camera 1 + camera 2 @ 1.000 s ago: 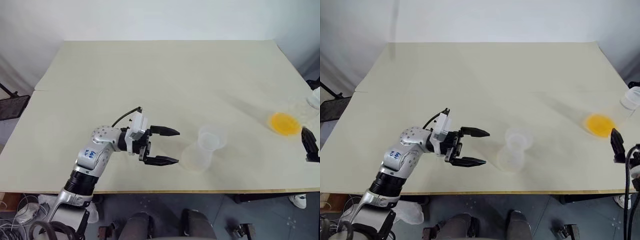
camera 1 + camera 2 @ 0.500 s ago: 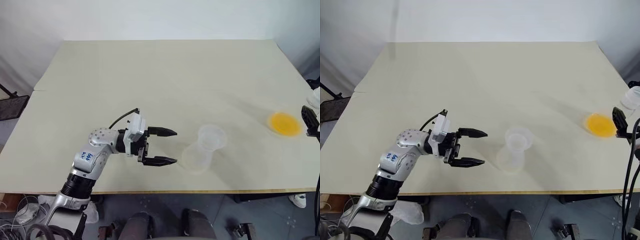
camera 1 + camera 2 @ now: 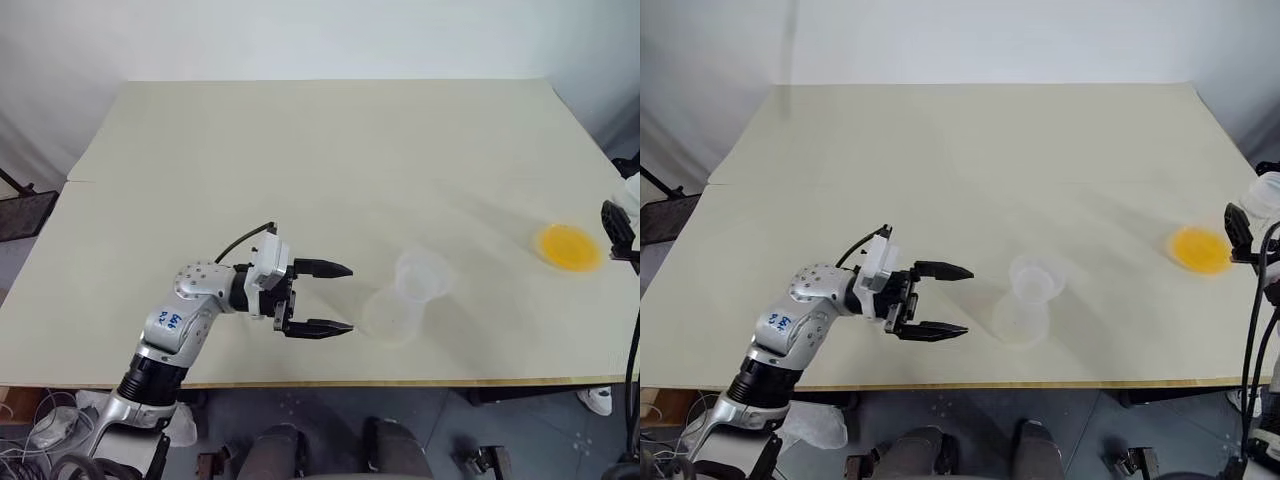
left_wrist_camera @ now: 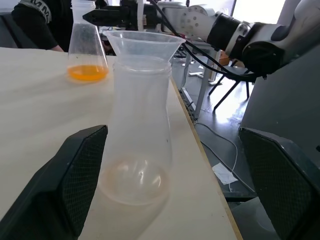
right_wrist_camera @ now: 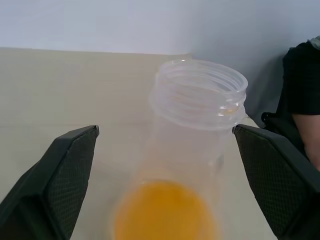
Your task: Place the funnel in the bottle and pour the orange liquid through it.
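Observation:
The flask's threaded neck [image 3: 628, 192] [image 5: 197, 100] is still out of reach of my right gripper's fingers, so they would miss it if they closed now. My right gripper needs to move about 4 cm toward the neck first and then close on it.
The bottle [image 3: 393, 312], a clear conical flask, stands near the table's front edge. The clear funnel [image 4: 145, 42] sits in its neck. My left gripper [image 3: 337, 298] is open just left of the bottle and points at it without touching. The orange liquid [image 3: 568, 247] fills the bottom of a second clear flask [image 5: 200, 100] with a threaded neck, at the table's right edge. My right gripper [image 3: 1237, 232] is open beside that flask. In the right wrist view the flask's neck stands ahead, in line with the gap between the fingers [image 5: 60, 175].
The beige table [image 3: 320, 170] is bare behind and to the left of the bottle. The orange flask stands close to the table's right edge. A person in black [image 5: 302, 90] sits beyond that edge. Chairs and cables [image 4: 220, 80] lie past the front edge.
My right gripper has moved away from the front edge and come up alongside the flask of orange liquid, still open. My left gripper has stayed open by the bottle.

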Controlling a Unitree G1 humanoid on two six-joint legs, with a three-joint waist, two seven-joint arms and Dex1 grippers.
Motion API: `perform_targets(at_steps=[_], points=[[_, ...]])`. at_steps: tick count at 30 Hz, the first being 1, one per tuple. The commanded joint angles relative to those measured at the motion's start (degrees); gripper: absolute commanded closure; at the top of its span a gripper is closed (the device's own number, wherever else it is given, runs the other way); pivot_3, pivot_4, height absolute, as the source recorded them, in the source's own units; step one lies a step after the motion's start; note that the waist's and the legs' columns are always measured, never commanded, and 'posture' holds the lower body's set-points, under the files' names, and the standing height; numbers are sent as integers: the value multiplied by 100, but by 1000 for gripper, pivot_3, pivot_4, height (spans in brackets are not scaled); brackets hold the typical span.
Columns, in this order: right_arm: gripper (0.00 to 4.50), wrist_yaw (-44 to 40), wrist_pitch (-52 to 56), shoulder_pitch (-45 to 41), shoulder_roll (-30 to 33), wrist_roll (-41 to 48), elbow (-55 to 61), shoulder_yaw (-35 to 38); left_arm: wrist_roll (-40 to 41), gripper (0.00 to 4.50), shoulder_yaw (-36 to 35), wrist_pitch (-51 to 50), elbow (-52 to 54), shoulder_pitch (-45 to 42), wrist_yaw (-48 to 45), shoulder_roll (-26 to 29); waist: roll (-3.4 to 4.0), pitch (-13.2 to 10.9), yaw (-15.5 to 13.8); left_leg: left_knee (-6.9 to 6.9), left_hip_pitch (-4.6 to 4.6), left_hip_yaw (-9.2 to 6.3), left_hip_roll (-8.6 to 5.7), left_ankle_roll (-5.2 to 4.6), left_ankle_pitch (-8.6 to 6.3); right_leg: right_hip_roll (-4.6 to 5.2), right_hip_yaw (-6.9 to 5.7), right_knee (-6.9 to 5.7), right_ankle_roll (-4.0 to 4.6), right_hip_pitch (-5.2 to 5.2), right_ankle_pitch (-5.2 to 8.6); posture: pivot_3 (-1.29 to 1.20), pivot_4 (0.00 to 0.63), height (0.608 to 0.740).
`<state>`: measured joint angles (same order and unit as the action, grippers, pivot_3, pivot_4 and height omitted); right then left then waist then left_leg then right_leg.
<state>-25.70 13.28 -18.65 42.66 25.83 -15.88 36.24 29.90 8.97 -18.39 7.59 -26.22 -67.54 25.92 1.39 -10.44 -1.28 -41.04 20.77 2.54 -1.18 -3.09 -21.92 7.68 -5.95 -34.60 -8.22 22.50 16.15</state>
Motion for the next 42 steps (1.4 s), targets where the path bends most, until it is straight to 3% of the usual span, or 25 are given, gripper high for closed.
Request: perform_targets(at_steps=[1,15,18,22,26,30,42], points=[[0,-69,-296,-482,290,-152,-534,-90,112,36,-131,-13,216,4,5,45,3,-2,14,0,0,0,1,0,0,-1,-1,0,0,0,0,0,150,740],[0,-11,-1009,-1421,428,-553,-2055,-408,112,36,-166,-40,237,42,80,71,6,-3,12,0,18,-2,3,3,2,-1,-7,17,0,4,0,0,150,740],[562,17,-1047,-1493,436,-531,-2151,-362,96,0,-162,-15,198,24,81,56,6,-3,11,0,20,-4,3,3,2,-1,-8,20,0,5,0,0,150,740],[1888,-21,-1050,-1421,426,-441,-2046,-299,77,0,-149,14,145,-5,80,29,6,-3,8,0,23,-6,2,3,2,-1,-11,23,0,5,0,0,150,740],[2048,-29,-955,-1275,420,-351,-1847,-246,64,0,-130,36,111,-12,60,19,6,-4,4,-2,29,-11,2,3,2,-2,-13,31,-1,4,0,0,150,740],[2048,9,-728,-996,343,-142,-1104,-162,56,0,-105,65,61,-31,18,8,8,-4,3,-2,33,-14,2,3,2,-2,-15,35,-1,5,0,0,150,740],[2048,891,1384,876,49,259,4269,-326,38,0,-73,231,-437,-334,-435,-61,18,-6,-38,-3,37,-22,3,7,5,-4,-17,37,-2,7,-1,0,150,740]])
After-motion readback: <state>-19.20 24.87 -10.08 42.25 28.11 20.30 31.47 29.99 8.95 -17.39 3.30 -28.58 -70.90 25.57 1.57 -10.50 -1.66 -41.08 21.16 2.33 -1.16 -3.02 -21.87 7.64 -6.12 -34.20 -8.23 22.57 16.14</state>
